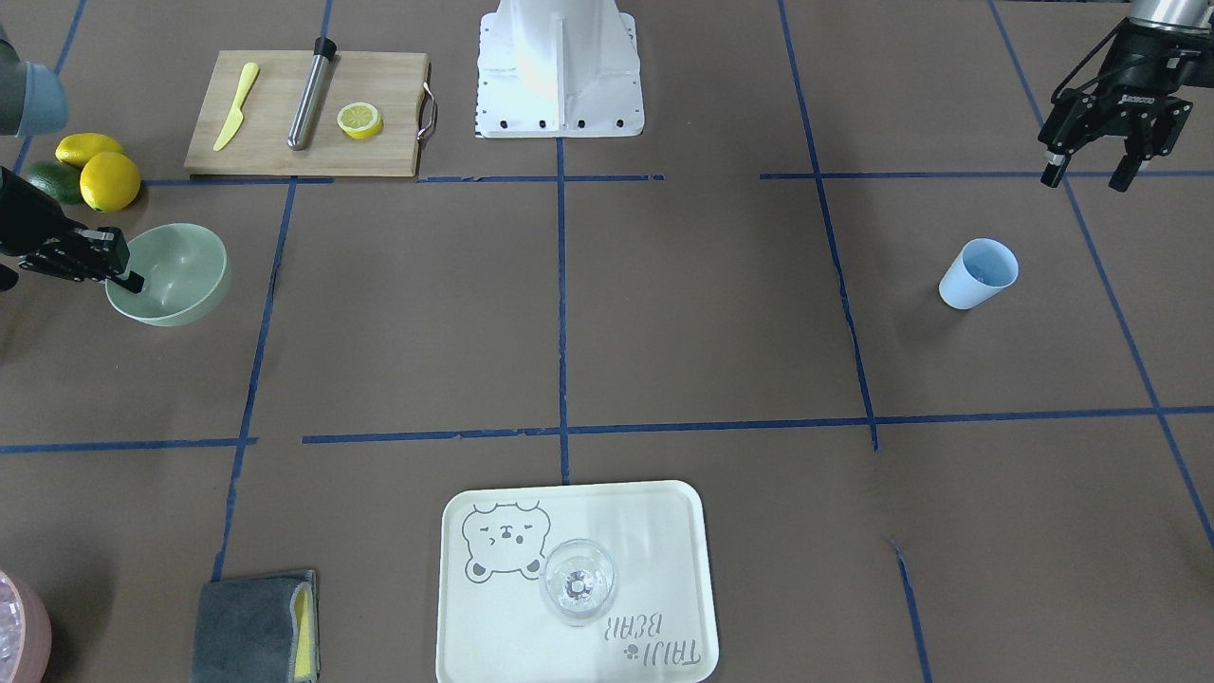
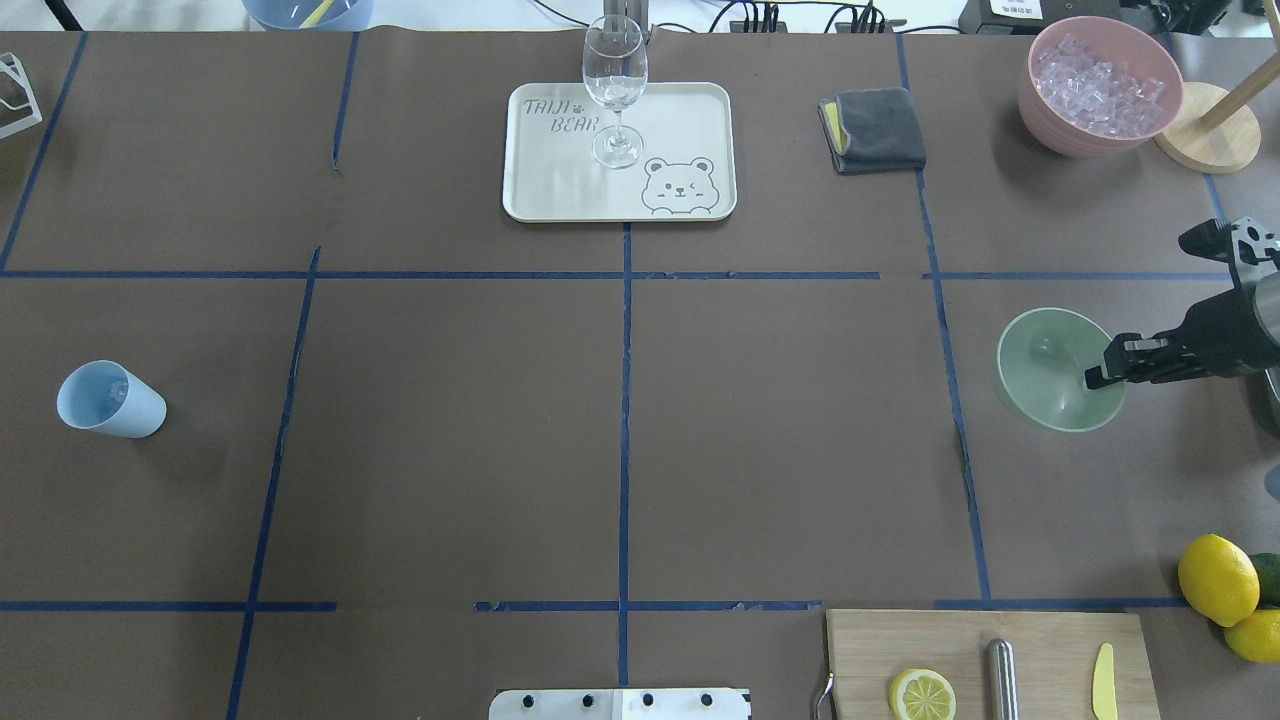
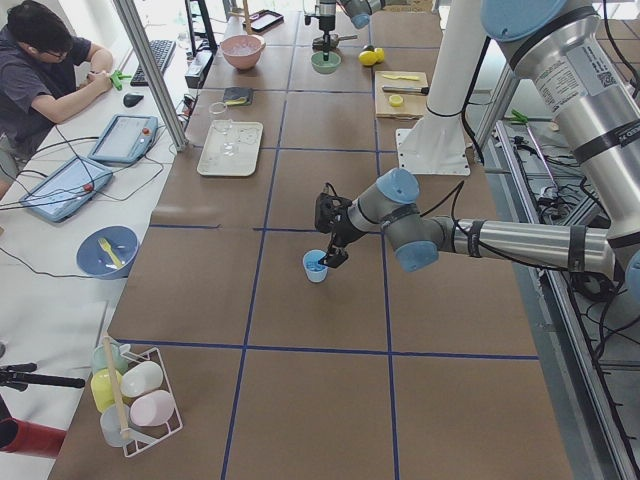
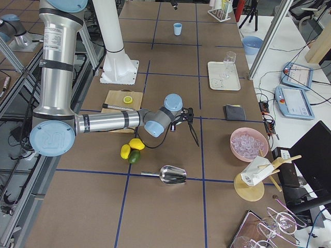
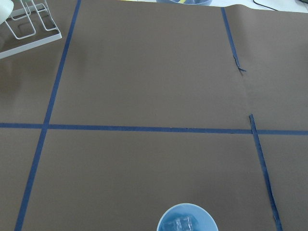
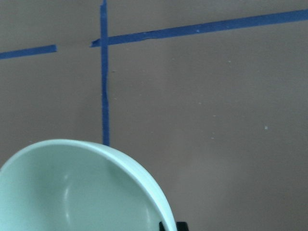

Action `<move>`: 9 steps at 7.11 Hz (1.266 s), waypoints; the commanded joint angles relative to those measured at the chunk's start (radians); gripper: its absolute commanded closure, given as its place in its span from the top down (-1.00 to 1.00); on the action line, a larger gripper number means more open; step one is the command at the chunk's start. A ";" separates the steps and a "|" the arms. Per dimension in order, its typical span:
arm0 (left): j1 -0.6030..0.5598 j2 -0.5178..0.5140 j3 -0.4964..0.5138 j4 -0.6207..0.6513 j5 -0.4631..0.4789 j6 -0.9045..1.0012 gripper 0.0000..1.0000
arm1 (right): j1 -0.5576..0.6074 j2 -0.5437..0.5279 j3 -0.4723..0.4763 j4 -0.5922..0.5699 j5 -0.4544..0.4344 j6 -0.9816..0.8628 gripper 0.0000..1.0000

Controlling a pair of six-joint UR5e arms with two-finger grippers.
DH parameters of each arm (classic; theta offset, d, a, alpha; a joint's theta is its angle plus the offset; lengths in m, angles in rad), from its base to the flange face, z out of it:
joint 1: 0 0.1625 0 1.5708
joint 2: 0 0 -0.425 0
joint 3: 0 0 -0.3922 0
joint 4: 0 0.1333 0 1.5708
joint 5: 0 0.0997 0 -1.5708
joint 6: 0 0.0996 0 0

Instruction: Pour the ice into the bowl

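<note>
My left gripper should next grab the open cup [image 1: 979, 273] by its outer sides, keeping it upright, as loose ice cubes are inside.
The pale green bowl [image 1: 180, 270] [image 2: 1045, 365] is upright near the table's right end. My right gripper [image 1: 128, 278] [image 2: 1097, 379] is shut on its rim. In the right wrist view the bowl [image 6: 72, 192] looks empty. A blue cup [image 1: 979, 273] [image 2: 108, 398] stands at the left end with a few ice cubes [image 5: 179, 224] inside. My left gripper [image 1: 1089, 175] hangs open in the air behind the cup, holding nothing. A heap of ice [image 2: 1098, 75] fills a pink container [image 2: 1040, 110] at the far right.
A cutting board [image 2: 1050, 650] with half a lemon [image 2: 922, 694], a metal rod and a yellow knife lies near the robot's base. Whole lemons [image 2: 1217, 578] sit beside it. A tray [image 2: 560, 190] bears a wine glass [image 2: 615, 90]; a grey cloth [image 2: 872, 130] lies nearby.
</note>
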 commanded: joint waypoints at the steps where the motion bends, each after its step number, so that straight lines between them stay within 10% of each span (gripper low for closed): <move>1: 0.183 0.041 -0.001 -0.058 0.167 -0.154 1.00 | -0.003 0.114 0.030 -0.030 0.044 0.191 -1.00; 5: 0.616 0.058 0.082 -0.054 0.625 -0.477 1.00 | -0.228 0.467 0.030 -0.279 -0.064 0.450 -1.00; 9: 0.731 -0.043 0.240 -0.037 0.892 -0.537 0.99 | -0.449 0.722 -0.028 -0.472 -0.264 0.588 -1.00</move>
